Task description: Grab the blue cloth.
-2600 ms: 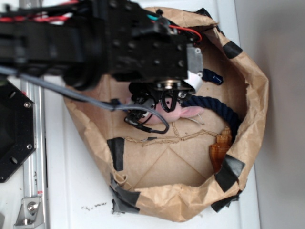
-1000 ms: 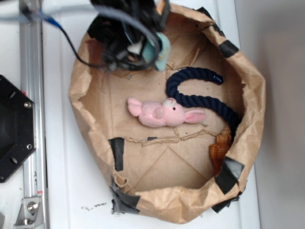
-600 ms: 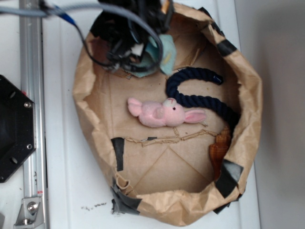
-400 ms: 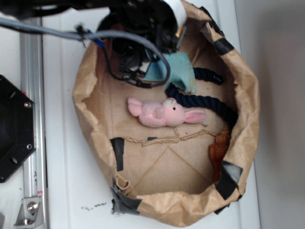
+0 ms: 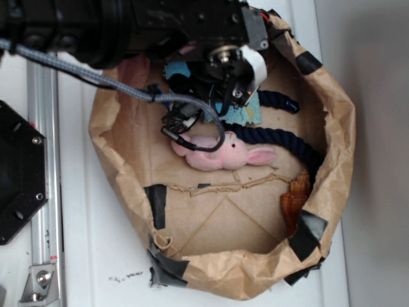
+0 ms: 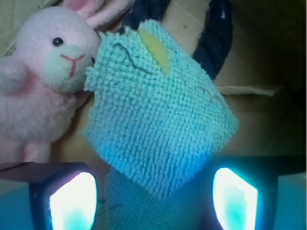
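My gripper should next grab the blue cloth by its bunched lower part point(image 6: 156, 184), clear of the yellow patch point(image 6: 156, 51), to pick the cloth up.
The blue cloth point(image 5: 247, 114) is a fuzzy teal terry piece lying in the paper bag, over the navy rope point(image 5: 289, 137) and against the pink plush bunny's head point(image 5: 217, 152). My gripper point(image 5: 238, 96) hangs right over the cloth, and the arm hides most of it. In the wrist view the cloth point(image 6: 158, 120) fills the middle and reaches back between my two fingers. My gripper point(image 6: 153, 201) has its jaws wide apart, with the lit pads point(image 6: 72, 201) clear of the cloth's sides. The bunny point(image 6: 38, 81) sits at the left and the rope point(image 6: 216, 38) is behind.
The brown paper bag point(image 5: 342, 141) has high crumpled walls patched with black tape. An orange-brown object point(image 5: 295, 198) lies against its right wall. A black base plate point(image 5: 19, 173) and a metal rail point(image 5: 45, 211) are on the left.
The arm came down and to the right from the bag's upper-left rim, carrying the hanging cloth. The cloth now rests on the rope beside the bunny, and the jaws stand apart.
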`<action>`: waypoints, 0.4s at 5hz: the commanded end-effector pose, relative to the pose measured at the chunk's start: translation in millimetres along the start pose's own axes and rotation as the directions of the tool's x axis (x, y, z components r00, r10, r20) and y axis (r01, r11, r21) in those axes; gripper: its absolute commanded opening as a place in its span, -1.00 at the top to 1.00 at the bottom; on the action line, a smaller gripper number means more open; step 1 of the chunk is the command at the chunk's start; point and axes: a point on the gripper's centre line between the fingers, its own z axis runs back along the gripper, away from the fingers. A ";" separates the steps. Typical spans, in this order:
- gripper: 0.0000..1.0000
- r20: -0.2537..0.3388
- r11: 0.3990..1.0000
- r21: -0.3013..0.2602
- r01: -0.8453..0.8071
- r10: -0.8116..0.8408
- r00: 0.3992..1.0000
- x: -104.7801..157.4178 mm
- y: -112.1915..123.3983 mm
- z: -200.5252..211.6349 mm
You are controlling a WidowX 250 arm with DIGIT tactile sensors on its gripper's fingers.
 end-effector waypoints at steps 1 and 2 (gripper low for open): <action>-1.00 -0.002 0.999 0.022 0.045 -0.045 0.999 4.5 11.3 -4.7; -1.00 -0.002 0.999 -0.017 0.045 -0.045 0.999 11.5 14.6 -13.9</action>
